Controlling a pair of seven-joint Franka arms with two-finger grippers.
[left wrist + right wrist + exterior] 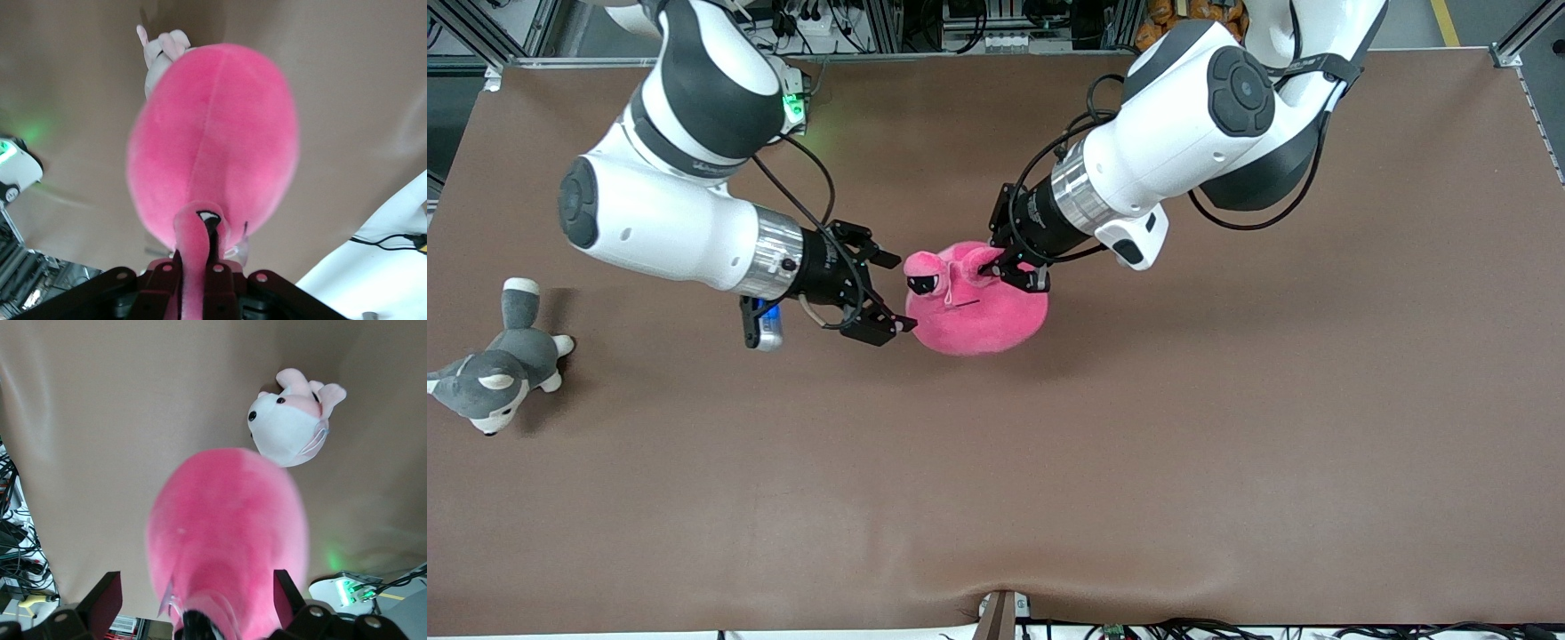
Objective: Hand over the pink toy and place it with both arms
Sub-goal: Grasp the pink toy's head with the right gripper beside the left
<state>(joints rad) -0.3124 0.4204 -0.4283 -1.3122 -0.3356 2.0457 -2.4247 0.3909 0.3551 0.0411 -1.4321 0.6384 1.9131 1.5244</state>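
The robot's right gripper will next grab the pink toy by its eye stalk with the black eye (923, 273) to take the toy over in the handover.
The pink toy (974, 316) hangs over the middle of the table, a round hot-pink plush with black eyes. My left gripper (1000, 265) is shut on one of its eye stalks, which shows pinched between the black fingers (163, 280) in the left wrist view, with the toy's body (213, 140) past them. My right gripper (895, 293) stands open at the toy's end toward the right arm. Its two fingers (107, 600) spread wide on either side of the toy (227, 520) without closing on it.
A grey-and-white husky plush (498, 373) lies on the brown table (1227, 427) at the right arm's end. A small pale pink-and-white plush animal (293, 427) lies on the table under the hanging toy and also shows in the left wrist view (160, 50).
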